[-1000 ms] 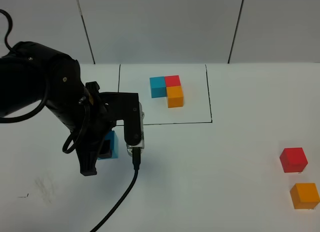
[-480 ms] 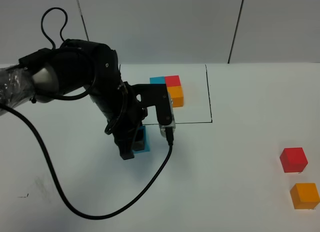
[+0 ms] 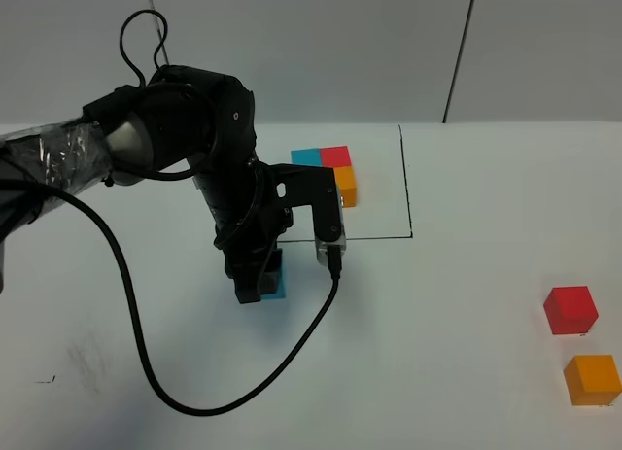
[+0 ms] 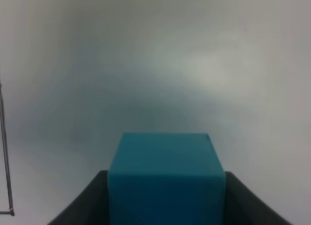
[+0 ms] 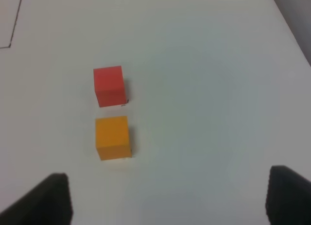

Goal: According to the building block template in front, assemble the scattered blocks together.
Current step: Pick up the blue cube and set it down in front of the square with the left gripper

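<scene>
The block's lower edge hovers above a wide, blurred shadow, so it's too early to let go. My left gripper should keep hold of the cyan-blue block [image 3: 276, 281] and lower it about 6 cm first, until it rests on the tabletop.
The building block template [image 3: 326, 173], an L of cyan-blue, red and orange cubes, sits inside a thin black rectangle at the back of the table. My left gripper [image 3: 260, 281] is shut on the cyan-blue block [image 3: 276, 281] just in front of that rectangle's front-left corner. In the left wrist view the block [image 4: 165, 171] fills the space between the dark fingers [image 4: 80, 208]. The red block [image 3: 570, 309] and the orange block [image 3: 592, 379] lie at the far right. They show as red [image 5: 109, 85] and orange [image 5: 112, 137] ahead of my open right gripper [image 5: 167, 200].
The left arm's black cable [image 3: 146, 353] loops over the table in front of the arm. The black frame line [image 3: 369, 238] runs just behind the held block. The right arm is outside the high view.
The left arm has swung to the right with the cyan-blue block in its grip, from the table's left part to a spot near the frame's front edge. The red and orange blocks have not moved.
</scene>
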`<act>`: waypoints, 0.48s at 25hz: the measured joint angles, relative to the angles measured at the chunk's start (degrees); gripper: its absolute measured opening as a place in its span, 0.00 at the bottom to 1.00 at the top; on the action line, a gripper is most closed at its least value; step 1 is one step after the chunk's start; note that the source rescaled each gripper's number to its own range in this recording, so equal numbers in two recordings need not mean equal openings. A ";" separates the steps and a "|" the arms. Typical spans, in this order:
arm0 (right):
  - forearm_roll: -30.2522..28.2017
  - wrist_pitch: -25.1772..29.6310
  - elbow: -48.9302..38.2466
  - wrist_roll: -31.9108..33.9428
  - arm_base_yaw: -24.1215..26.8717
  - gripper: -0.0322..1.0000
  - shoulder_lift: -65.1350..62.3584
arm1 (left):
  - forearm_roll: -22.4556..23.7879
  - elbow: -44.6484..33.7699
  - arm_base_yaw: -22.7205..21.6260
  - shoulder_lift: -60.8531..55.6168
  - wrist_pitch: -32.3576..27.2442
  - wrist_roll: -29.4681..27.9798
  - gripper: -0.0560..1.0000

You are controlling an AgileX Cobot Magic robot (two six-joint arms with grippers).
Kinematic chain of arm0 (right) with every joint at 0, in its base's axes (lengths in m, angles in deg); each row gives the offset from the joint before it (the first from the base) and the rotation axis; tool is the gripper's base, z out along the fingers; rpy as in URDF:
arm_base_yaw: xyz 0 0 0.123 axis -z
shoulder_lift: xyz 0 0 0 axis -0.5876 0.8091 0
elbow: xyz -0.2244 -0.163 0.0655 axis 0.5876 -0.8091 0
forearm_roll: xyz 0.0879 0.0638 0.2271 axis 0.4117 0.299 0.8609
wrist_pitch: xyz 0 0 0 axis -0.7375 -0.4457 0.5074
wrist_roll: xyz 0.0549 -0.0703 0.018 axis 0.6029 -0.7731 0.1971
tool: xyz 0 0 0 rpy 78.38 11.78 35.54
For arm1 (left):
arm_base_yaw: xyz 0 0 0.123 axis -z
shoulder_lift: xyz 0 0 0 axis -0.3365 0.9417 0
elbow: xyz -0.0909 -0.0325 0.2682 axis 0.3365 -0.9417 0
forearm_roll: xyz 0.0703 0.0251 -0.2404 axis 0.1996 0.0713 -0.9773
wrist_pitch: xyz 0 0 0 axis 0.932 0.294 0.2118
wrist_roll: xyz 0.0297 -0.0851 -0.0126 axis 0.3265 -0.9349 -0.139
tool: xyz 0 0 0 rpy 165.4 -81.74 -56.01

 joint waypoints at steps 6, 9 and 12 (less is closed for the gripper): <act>0.00 0.00 0.00 0.00 0.00 0.67 0.00 | 1.65 0.44 0.00 0.07 0.39 -0.72 0.05; 0.00 0.00 0.00 0.00 0.00 0.67 0.00 | 1.70 0.44 0.00 0.58 0.70 -0.72 0.05; 0.00 0.00 0.00 0.00 0.00 0.67 0.00 | 1.70 0.44 0.00 2.21 1.17 -0.72 0.05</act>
